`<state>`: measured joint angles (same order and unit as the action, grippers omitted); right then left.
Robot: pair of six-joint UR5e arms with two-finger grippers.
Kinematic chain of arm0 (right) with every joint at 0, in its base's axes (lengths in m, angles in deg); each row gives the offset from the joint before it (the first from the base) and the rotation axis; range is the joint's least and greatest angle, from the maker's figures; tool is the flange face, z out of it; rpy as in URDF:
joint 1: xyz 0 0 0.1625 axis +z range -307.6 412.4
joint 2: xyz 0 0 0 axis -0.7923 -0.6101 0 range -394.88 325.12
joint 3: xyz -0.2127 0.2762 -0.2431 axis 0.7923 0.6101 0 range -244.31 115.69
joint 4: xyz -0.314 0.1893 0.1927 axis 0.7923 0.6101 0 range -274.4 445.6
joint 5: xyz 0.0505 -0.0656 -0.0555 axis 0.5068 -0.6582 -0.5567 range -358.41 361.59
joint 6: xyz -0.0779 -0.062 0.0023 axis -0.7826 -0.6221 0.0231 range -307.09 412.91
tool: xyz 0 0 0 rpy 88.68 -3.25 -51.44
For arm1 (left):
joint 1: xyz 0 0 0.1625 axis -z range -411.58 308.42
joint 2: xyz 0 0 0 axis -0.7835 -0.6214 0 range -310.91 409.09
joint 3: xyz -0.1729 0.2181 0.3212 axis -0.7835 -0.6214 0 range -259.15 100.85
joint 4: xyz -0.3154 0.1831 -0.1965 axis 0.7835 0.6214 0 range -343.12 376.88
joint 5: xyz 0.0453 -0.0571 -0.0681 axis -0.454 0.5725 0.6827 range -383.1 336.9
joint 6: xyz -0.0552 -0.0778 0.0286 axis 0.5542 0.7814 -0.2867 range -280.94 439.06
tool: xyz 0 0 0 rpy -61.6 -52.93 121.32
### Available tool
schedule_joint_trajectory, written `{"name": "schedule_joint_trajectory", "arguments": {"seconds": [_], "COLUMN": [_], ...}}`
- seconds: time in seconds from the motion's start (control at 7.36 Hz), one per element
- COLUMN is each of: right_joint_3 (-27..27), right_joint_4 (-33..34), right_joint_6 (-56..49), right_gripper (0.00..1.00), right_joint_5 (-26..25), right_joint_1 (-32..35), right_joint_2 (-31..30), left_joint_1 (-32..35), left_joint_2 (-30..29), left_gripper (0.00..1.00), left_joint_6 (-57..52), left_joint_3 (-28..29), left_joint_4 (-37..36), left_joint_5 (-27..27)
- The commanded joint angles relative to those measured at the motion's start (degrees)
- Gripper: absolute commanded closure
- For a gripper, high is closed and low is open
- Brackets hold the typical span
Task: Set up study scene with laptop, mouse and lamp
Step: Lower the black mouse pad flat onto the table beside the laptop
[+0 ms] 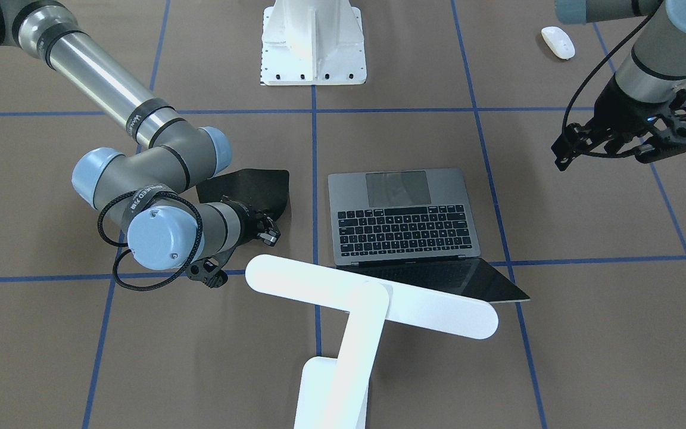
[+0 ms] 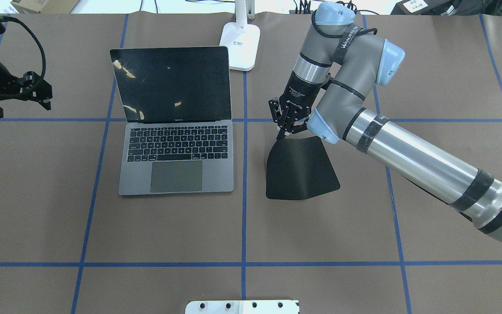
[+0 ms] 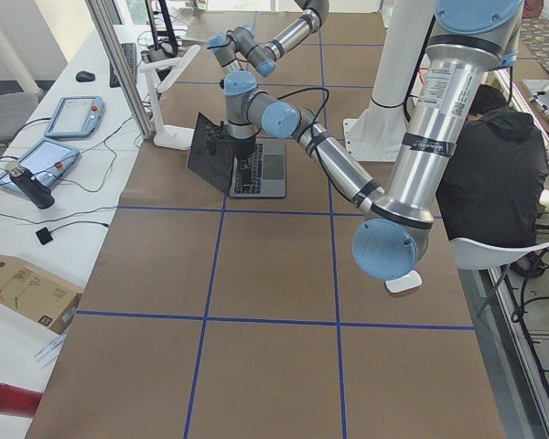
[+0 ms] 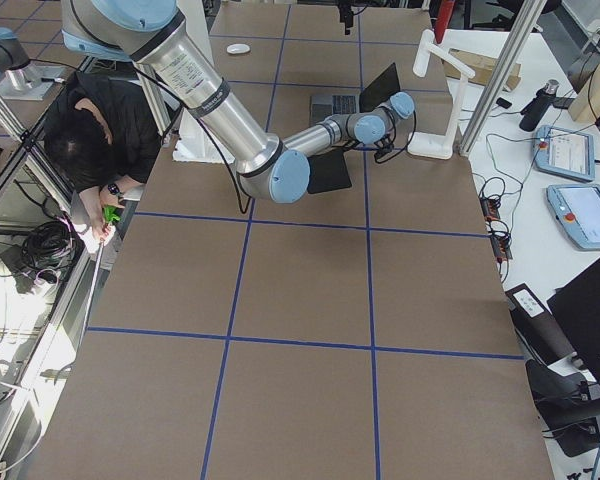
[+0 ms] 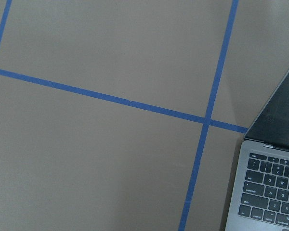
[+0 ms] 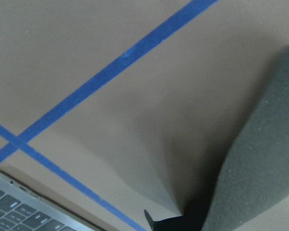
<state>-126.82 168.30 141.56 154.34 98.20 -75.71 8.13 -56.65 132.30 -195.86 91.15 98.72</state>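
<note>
My right gripper is ready to open, as the black pad's straight edge lies on the tabletop beyond the fingers, so the pad would settle flat.
The grey laptop (image 2: 174, 148) stands open at table centre, also in the front view (image 1: 402, 217). The white lamp (image 1: 373, 295) stands behind it, its base (image 2: 240, 46) by the screen's right corner. The white mouse (image 1: 558, 42) lies near the robot's side, far on my left. My right gripper (image 2: 285, 131) is shut on the far corner of the flat black pad (image 2: 301, 168) right of the laptop, and that edge is curled up off the table. My left gripper (image 2: 13, 98) hangs open and empty above bare table left of the laptop.
The white ribbed pedestal (image 1: 313, 42) with its bolted base plate stands at the robot's edge of the table. Blue tape lines cross the brown surface. A person sits beside the table in the side views.
</note>
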Motion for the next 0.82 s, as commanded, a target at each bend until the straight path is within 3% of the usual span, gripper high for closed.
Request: {"name": "schedule_joint_trajectory", "arguments": {"seconds": [0.0,0.54,0.68], "right_joint_3": [0.7,0.8,0.8], "right_joint_4": [-0.1,-0.1,-2.4], "right_joint_6": [0.0,0.0,-0.1], "right_gripper": [1.0,1.0,0.62], "right_joint_5": [0.0,0.0,0.0], "right_joint_1": [0.0,-0.4,-0.4], "right_joint_2": [0.0,-0.3,-1.1], "left_joint_1": [0.0,0.0,0.0], "left_joint_2": [0.0,0.0,0.0], "left_gripper": [0.0,0.0,0.0], "left_joint_6": [0.0,-0.1,-0.1], "left_joint_3": [0.0,0.1,0.1], "left_joint_4": [0.0,0.0,0.0], "left_joint_5": [0.0,0.0,0.0]}}
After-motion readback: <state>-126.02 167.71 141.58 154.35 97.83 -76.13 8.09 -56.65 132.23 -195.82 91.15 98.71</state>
